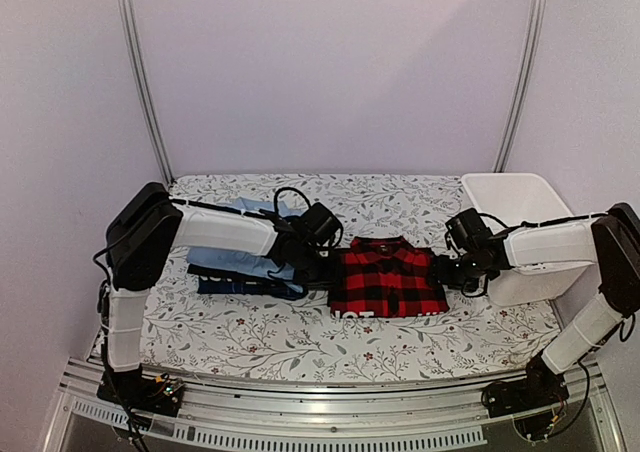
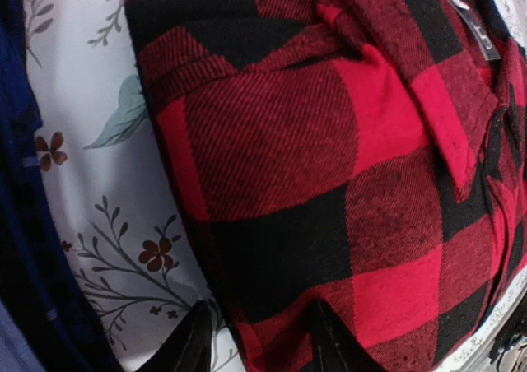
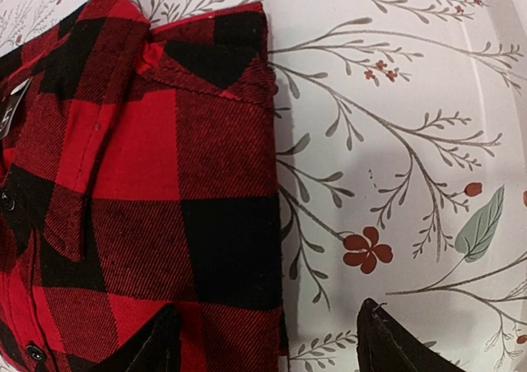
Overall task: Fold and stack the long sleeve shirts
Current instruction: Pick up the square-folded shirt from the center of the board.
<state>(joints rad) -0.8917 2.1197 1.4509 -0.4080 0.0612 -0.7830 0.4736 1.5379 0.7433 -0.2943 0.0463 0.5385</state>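
The folded flannel shirt's side edge, opposite my right gripper, is the part my left gripper should grip next, so the shirt can be stacked still folded.
The red-and-black checked flannel shirt lies folded flat in the middle of the table, white lettering showing at its near edge. My left gripper is at its left edge and open: in the left wrist view one finger is over the tablecloth and the other over the flannel. My right gripper is at the right edge, open wide astride the fold of the flannel. The light blue shirt lies on the dark navy garment to the left, partly under my left arm.
A white plastic basket stands at the back right, just behind my right arm. The floral tablecloth covers the table. A metal rail runs along the near edge.
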